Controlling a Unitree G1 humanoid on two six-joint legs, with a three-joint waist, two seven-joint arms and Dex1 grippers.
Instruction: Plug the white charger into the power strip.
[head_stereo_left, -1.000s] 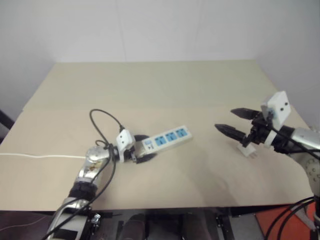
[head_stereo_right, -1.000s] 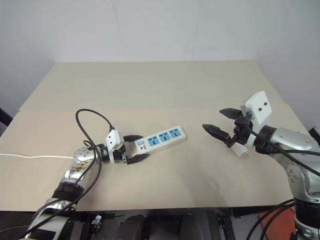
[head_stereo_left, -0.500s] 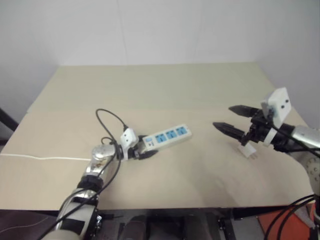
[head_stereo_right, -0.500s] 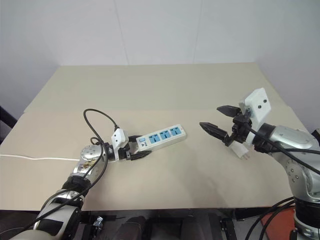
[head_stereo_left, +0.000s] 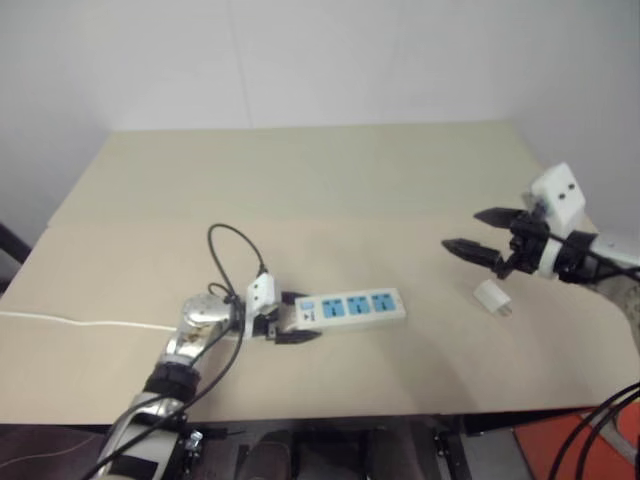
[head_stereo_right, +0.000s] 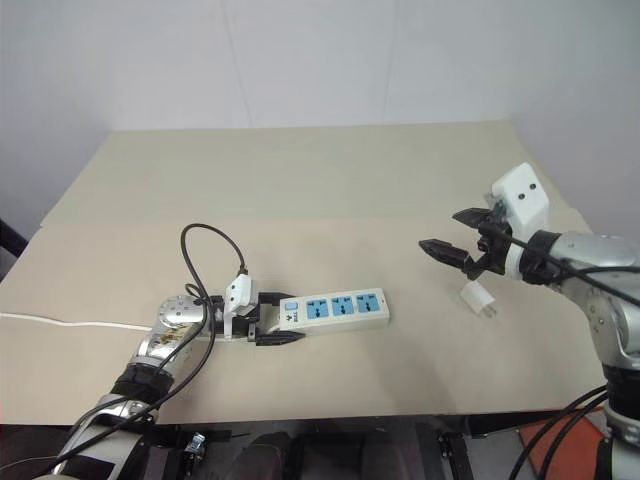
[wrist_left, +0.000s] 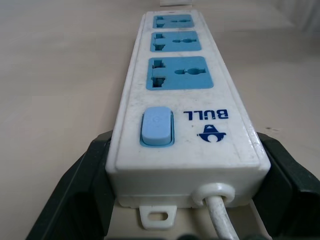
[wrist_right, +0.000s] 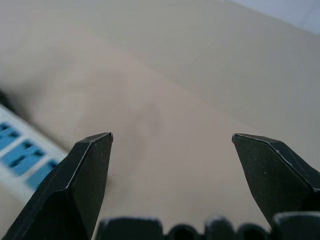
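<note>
My right gripper grabs the charger by the flat sides of its white body (head_stereo_left: 490, 295) next, since the charger's metal pins stick out at its end.
The power strip (head_stereo_left: 352, 307) lies flat on the table, its three blue sockets facing up and its length roughly along the front edge. My left gripper (head_stereo_left: 297, 318) is shut on its switch end; the left wrist view shows both black fingers (wrist_left: 70, 195) pressed against the sides of the power strip (wrist_left: 182, 100), beside the cord outlet. The white charger (head_stereo_left: 491, 297) lies loose on the table at the right. My right gripper (head_stereo_left: 462, 229) hovers open just above and behind the charger, pointing left with nothing between its fingers, as the right wrist view also shows for the gripper (wrist_right: 171, 137).
The tan table (head_stereo_left: 330, 180) has a crease line across its middle. The strip's thin white cord (head_stereo_left: 70, 320) runs off the left edge. A black cable loop (head_stereo_left: 235, 245) arches above my left wrist. The front edge is close below the strip.
My left gripper closed on the strip's switch end and drew it nearer, swinging the strip level with the front edge. My right gripper moved right, uncovering the charger.
</note>
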